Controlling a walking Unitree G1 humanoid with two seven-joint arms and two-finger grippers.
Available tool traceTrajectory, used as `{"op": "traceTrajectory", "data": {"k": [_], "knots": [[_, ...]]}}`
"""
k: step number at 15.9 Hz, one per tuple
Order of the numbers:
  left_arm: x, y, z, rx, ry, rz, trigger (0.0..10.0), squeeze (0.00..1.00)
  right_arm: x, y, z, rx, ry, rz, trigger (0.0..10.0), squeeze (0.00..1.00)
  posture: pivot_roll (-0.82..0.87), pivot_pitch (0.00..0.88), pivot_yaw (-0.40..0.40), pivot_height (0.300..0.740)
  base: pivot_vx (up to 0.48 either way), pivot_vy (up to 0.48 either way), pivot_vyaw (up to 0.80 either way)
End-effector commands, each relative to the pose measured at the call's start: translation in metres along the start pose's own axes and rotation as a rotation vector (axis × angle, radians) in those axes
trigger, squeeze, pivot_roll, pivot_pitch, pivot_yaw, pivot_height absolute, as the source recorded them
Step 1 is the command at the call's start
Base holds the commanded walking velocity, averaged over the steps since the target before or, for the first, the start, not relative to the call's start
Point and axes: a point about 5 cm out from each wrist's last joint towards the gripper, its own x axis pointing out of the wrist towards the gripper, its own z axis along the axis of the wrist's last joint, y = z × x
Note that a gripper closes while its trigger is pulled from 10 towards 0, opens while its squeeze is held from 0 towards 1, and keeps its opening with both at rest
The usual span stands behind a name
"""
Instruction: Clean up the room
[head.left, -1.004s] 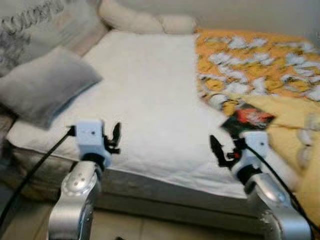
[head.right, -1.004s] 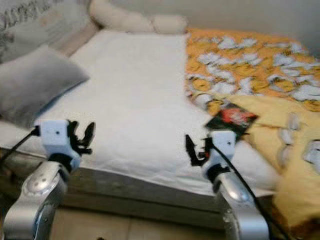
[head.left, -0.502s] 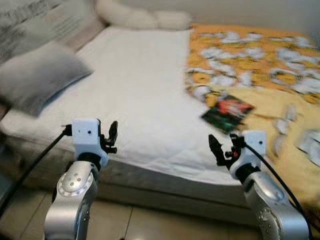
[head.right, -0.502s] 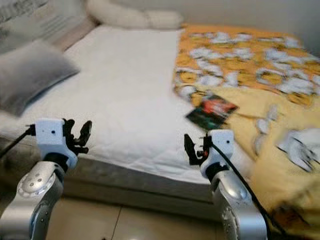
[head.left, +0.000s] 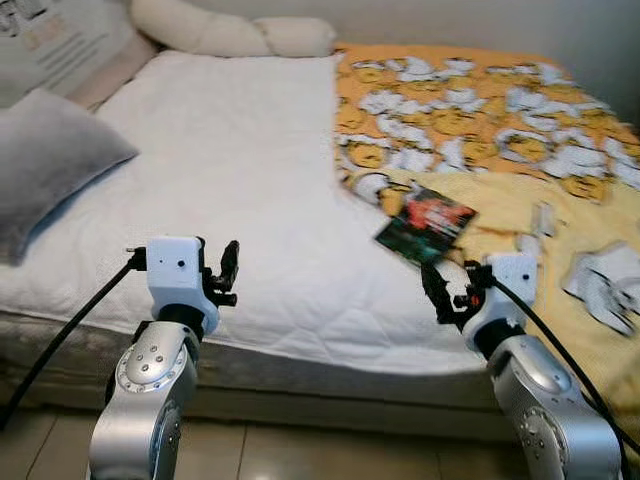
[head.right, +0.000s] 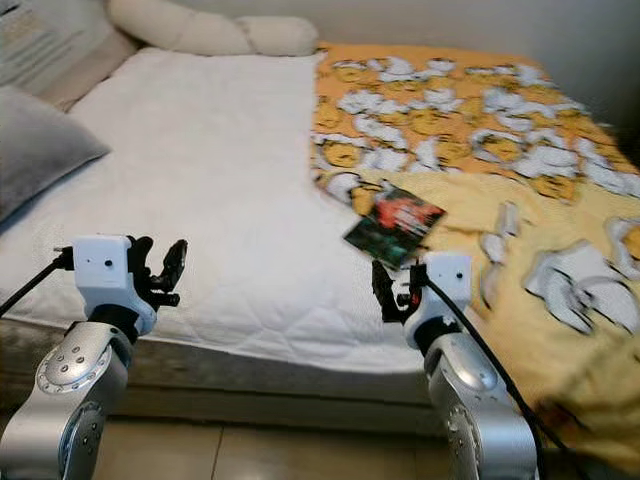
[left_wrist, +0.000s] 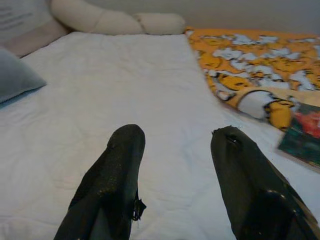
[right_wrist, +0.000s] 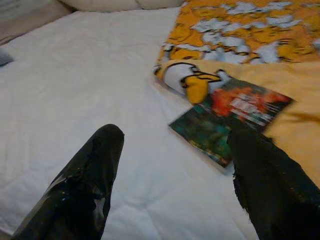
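Note:
My right gripper should grab the book's thin near edge next. The book lies flat, and its cover (head.left: 427, 224) is too wide for the fingers.
A dark book with a red and green cover (head.left: 427, 224) lies flat on the bed, half on the white sheet (head.left: 230, 180) and half on the folded edge of the orange and yellow patterned blanket (head.left: 470, 110). My right gripper (head.left: 449, 295) hovers open just in front of the book, near the mattress's front edge; the book (right_wrist: 230, 117) lies beyond its fingertips. My left gripper (head.left: 223, 275) is open over the front left of the white sheet, holding nothing.
A grey pillow (head.left: 45, 165) rests at the left side of the bed. A long cream bolster (head.left: 225, 35) lies along the head end. The blanket is rumpled at the right (head.right: 570, 280). Tiled floor (head.left: 300, 455) runs below the mattress edge.
The camera has swung right and the picture has sharpened, so the bed sits further left in view. Both grippers stay open at about the same height.

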Motion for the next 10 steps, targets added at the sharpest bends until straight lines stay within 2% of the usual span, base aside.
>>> {"op": "traceTrajectory", "data": {"k": [1, 3, 10], "knots": [[-0.0008, -0.0004, 0.0023, 0.006, -0.011, -0.007, 10.0, 0.0, 0.0016, -0.0005, -0.0016, 0.002, 0.022, 0.001, 10.0, 0.0, 0.0, 0.017, -0.011, 0.74, 0.39, 0.0, -0.78], [-0.0011, -0.0005, 0.0028, 0.012, -0.013, -0.008, 10.0, 0.0, 0.0031, -0.0008, -0.0024, -0.004, 0.031, -0.002, 10.0, 0.0, 0.01, 0.015, -0.01, 0.74, 0.388, 0.0, -0.76], [-0.0022, -0.0007, 0.0026, 0.033, -0.009, -0.02, 10.0, 0.0, 0.0038, 0.0024, -0.0044, -0.01, 0.038, 0.018, 10.0, 0.0, 0.02, 0.014, -0.004, 0.74, 0.37, 0.0, 0.0]]}}
